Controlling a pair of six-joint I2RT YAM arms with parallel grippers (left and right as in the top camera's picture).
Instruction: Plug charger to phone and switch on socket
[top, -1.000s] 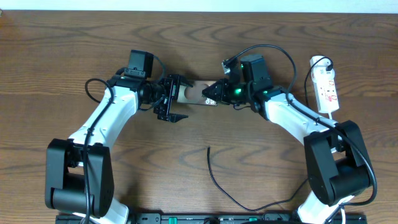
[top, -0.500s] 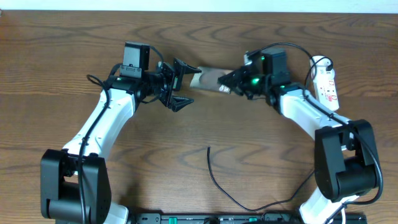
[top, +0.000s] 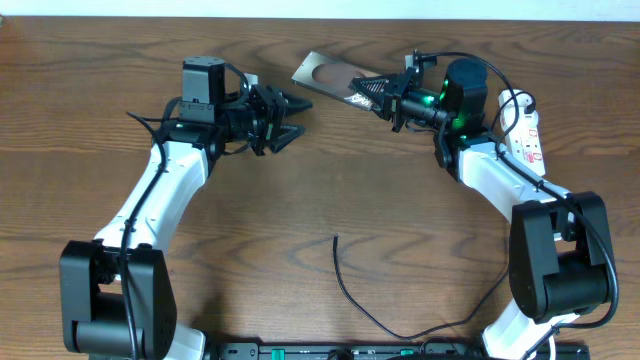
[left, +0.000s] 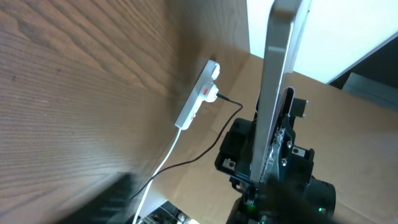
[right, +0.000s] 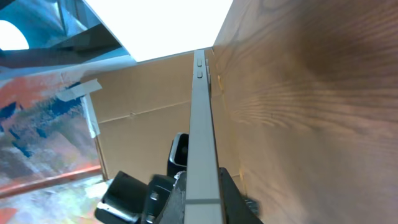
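Note:
I should next grab the phone across its front and back by its loose end (top: 310, 71) with my left gripper. The phone's end at the right gripper then stays free to plug in the charger (top: 342, 275).
The silver-grey phone (top: 322, 72) hangs above the table near the far edge, tilted, with my right gripper (top: 373, 95) shut on its right end. In the right wrist view the phone (right: 200, 112) shows edge-on, and my right gripper (right: 205, 190) has a finger pressed to each face. My left gripper (top: 292, 115) stands open and empty, just below and left of the phone's free end, not touching it. In the left wrist view the phone (left: 277, 81) is also edge-on. The charger (top: 342, 275) lies loose on the table at front centre. The white socket (top: 525, 130) lies at the right.
The socket (left: 198, 99) also shows in the left wrist view, with a white cord and a thin black cable leading from it. Thick black arm cables loop above both wrists. The table's far edge runs just behind the phone.
The right gripper has lifted the phone off the table and carried it back and to the right. The left gripper came away from the phone's left end, moved farther back, and its jaws are opening.

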